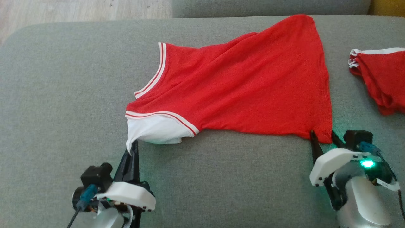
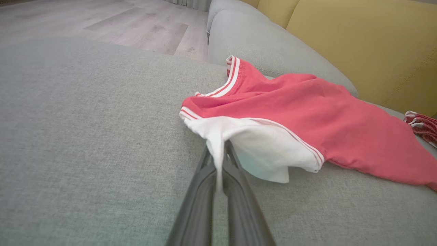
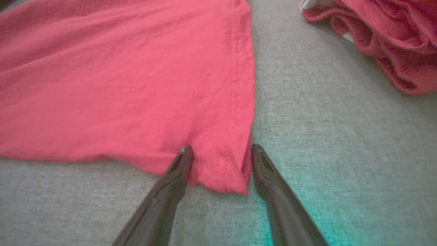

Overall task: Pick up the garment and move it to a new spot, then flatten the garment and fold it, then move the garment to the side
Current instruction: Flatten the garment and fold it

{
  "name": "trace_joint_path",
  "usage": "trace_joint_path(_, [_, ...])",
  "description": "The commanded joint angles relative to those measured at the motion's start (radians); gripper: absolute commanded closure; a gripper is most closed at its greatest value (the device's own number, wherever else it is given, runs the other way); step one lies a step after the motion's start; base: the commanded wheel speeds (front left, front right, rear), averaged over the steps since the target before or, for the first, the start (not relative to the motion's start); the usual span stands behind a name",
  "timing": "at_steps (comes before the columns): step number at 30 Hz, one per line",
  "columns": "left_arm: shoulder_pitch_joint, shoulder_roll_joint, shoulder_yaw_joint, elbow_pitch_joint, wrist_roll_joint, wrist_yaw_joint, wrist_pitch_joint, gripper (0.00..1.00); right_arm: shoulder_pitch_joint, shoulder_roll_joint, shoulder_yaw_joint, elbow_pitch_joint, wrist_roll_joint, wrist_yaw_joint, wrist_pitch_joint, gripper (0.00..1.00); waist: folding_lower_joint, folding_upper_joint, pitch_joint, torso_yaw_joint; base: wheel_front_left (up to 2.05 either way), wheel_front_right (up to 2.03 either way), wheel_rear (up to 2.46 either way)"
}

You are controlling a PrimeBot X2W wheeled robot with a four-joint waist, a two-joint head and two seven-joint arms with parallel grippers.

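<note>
I need to spread the shirt's body [image 1: 262, 83] flat, so I will grab the corner of its red hem [image 1: 323, 137] next with my right gripper.
The garment [image 1: 240, 85] is a red shirt with white sleeves and striped trim, spread across the grey sofa seat [image 1: 63, 95]. My left gripper [image 1: 133, 146] is shut on the tip of its white sleeve [image 2: 218, 147], which is drawn taut toward me. My right gripper [image 1: 322, 135] stands open at the garment's near right hem corner [image 3: 222, 171], one finger on each side of that corner, which lies between the jaws.
A second red and white garment [image 1: 379, 82] lies bunched at the seat's right edge. A yellow backrest [image 2: 358, 44] and a grey cushion [image 2: 266, 41] stand behind the seat. Wooden floor [image 1: 79, 9] lies beyond the seat's far left.
</note>
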Motion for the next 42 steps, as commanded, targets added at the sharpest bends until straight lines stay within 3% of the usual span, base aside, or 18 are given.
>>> trace_joint_path(1, [-0.010, 0.032, 0.039, -0.038, 0.006, 0.011, -0.006, 1.00, -0.023, -0.003, 0.046, 0.004, 0.017, 0.007, 0.017, 0.70, 0.0000, 0.0000, -0.004, -0.002, 0.00, 0.00, 0.00])
trace_joint_path(2, [-0.010, 0.036, 0.039, -0.044, 0.008, 0.012, -0.006, 1.00, -0.026, -0.003, 0.050, 0.008, 0.022, 0.007, 0.020, 0.91, 0.0000, 0.0000, -0.007, -0.003, 0.00, 0.00, 0.00])
trace_joint_path(3, [-0.011, 0.040, 0.038, -0.049, 0.012, 0.013, -0.006, 1.00, -0.029, -0.003, 0.054, 0.010, 0.027, 0.007, 0.021, 1.00, 0.0000, 0.0000, -0.011, -0.004, 0.00, 0.00, 0.00])
trace_joint_path(10, [-0.030, 0.075, 0.045, -0.131, 0.014, 0.006, 0.007, 1.00, -0.057, -0.003, 0.061, -0.057, 0.063, 0.007, -0.024, 1.00, 0.0000, 0.0000, -0.075, -0.017, 0.00, 0.00, 0.00])
trace_joint_path(17, [-0.070, 0.146, 0.079, -0.285, 0.027, 0.015, 0.036, 1.00, -0.058, -0.003, 0.044, -0.233, 0.060, 0.007, -0.031, 1.00, 0.0000, 0.0000, -0.169, -0.035, 0.00, 0.00, 0.00])
trace_joint_path(25, [-0.213, 0.311, 0.173, -0.594, 0.088, 0.064, 0.154, 1.00, -0.039, -0.051, 0.026, -0.665, 0.056, 0.007, 0.067, 1.00, 0.0000, 0.0000, -0.229, -0.056, 0.00, 0.00, 0.00])
trace_joint_path(31, [-0.379, 0.407, 0.232, -0.766, 0.105, 0.066, 0.292, 1.00, -0.046, -0.092, -0.012, -0.973, 0.057, 0.007, 0.186, 1.00, 0.0000, 0.0000, -0.232, -0.070, 0.00, 0.00, 0.00])
trace_joint_path(36, [-0.511, 0.436, 0.236, -0.778, 0.101, 0.037, 0.381, 1.00, -0.061, -0.110, -0.022, -1.092, 0.072, 0.007, 0.285, 1.00, 0.0000, 0.0000, -0.204, -0.076, 0.00, 0.00, 0.00])
trace_joint_path(42, [-0.635, 0.393, 0.196, -0.647, 0.069, -0.014, 0.436, 1.00, -0.124, -0.105, 0.003, -1.036, 0.122, 0.007, 0.352, 1.00, 0.0000, 0.0000, -0.100, -0.076, 0.00, 0.00, 0.00])
